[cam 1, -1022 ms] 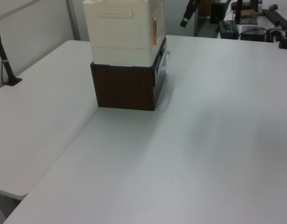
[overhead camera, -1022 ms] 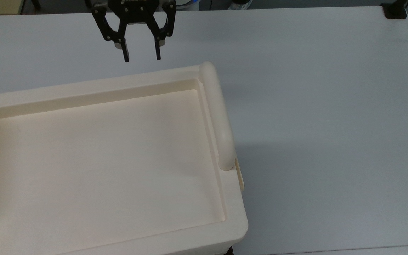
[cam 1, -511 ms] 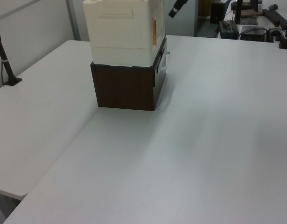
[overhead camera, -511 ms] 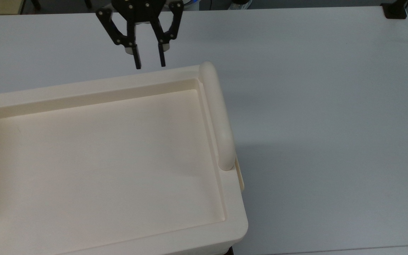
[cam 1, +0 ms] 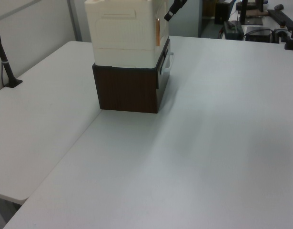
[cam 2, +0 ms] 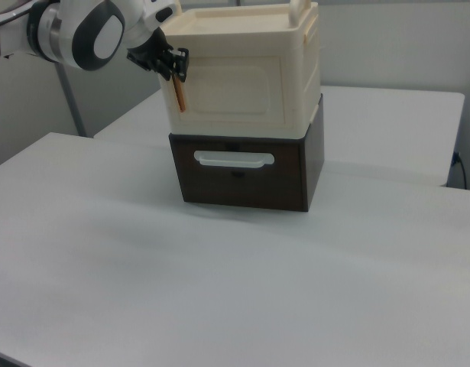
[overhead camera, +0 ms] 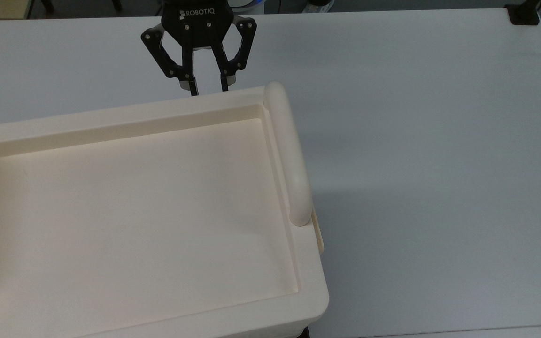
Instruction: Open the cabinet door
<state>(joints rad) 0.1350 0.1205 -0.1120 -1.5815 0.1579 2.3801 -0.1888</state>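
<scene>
I will next swing the cabinet (cam 1: pixel 122 28) open, and for that I will use my gripper to grab the cream door by its free edge (cam 1: pixel 162 19).
The cream cabinet (overhead camera: pixel 134 115) stands on a dark base, with its rounded bar handle (overhead camera: pixel 289 150) along the cabinet's right edge, near the top view's middle. In the right view the cabinet door (cam 2: pixel 235 88) is the panelled face toward the camera. A brownish fitting (cam 2: pixel 179 95) runs down the door's left edge. My gripper (overhead camera: pixel 209 90) is open, and its fingertips dip behind the cabinet's far rim in the top view. In the right view the gripper (cam 2: pixel 173 67) is at the door's upper left corner, just above the fitting. In the left view the gripper (cam 1: pixel 167 17) is at the cabinet's (cam 1: pixel 122 28) far right edge.
A dark brown drawer unit (cam 2: pixel 242 180) with a white handle (cam 2: pixel 235 159) carries the cabinet. The white table (overhead camera: pixel 439 141) stretches wide to the top view's right. A black post (cam 1: pixel 5 62) stands at the left view's left and a black clamp (overhead camera: pixel 524 14) at the table's far corner.
The gripper has moved toward the cabinet's far rim and rightward in the top view; its fingertips now reach behind the rim, and the gap between them looks narrower.
</scene>
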